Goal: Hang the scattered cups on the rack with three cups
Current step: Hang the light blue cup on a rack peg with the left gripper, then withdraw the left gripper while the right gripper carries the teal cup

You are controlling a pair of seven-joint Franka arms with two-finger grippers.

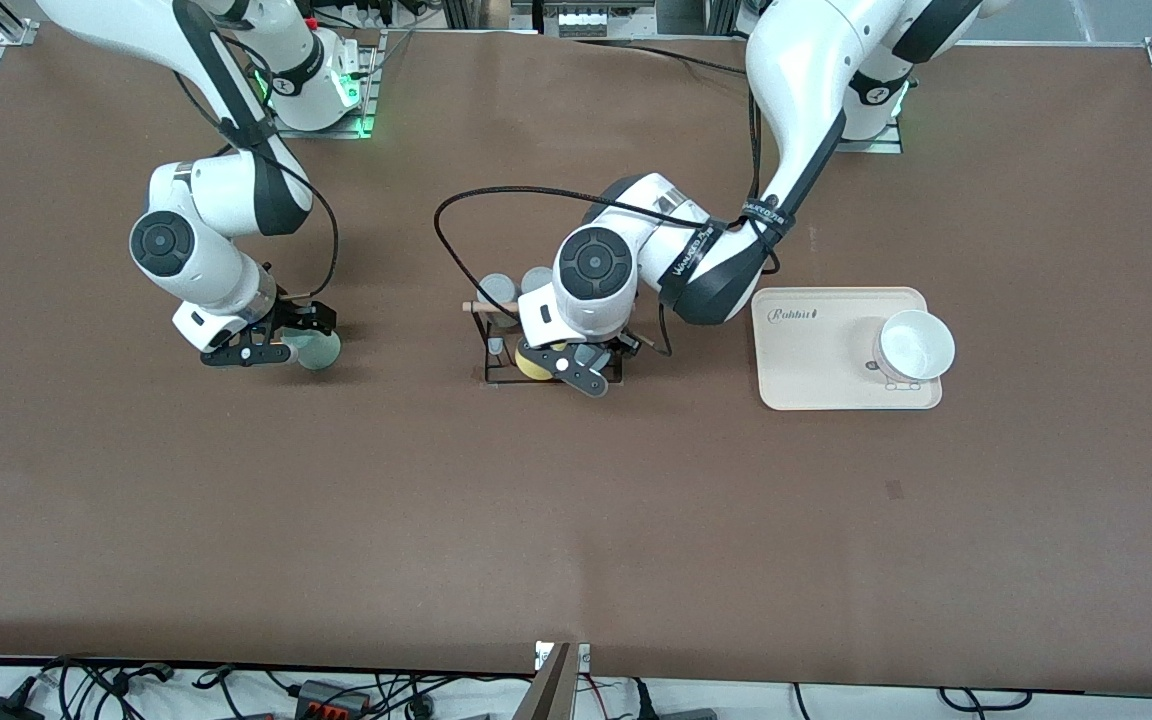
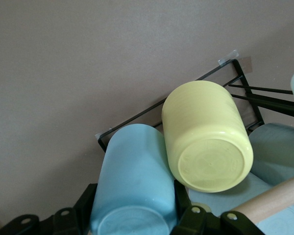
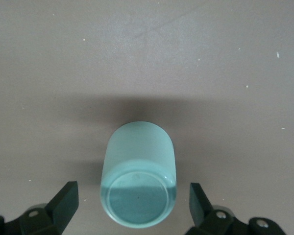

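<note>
I need to hang the cup on the rack (image 1: 492,345), so next I should grab the mint-green cup (image 1: 320,350) with my right gripper by its sides, near the closed base.
My left gripper (image 1: 576,368) is over the black wire rack (image 1: 492,345) and is shut on the light blue cup (image 2: 134,171), with a finger on each side (image 2: 137,213). The hand hides that cup in the front view. A yellow cup (image 2: 206,137) hangs on the rack, touching the blue cup, and shows in the front view too (image 1: 534,366). The wooden rod (image 1: 481,308) crosses the rack's top. The mint-green cup (image 1: 320,350) stands upside down on the table toward the right arm's end. My right gripper (image 1: 271,345) is open around it (image 3: 134,200), fingers apart from its sides (image 3: 139,176).
Two grey cups (image 1: 498,290) hang on the rack's side farther from the front camera. A beige tray (image 1: 806,360) with a white bowl (image 1: 916,345) lies toward the left arm's end. A black cable (image 1: 456,200) loops above the table near the rack.
</note>
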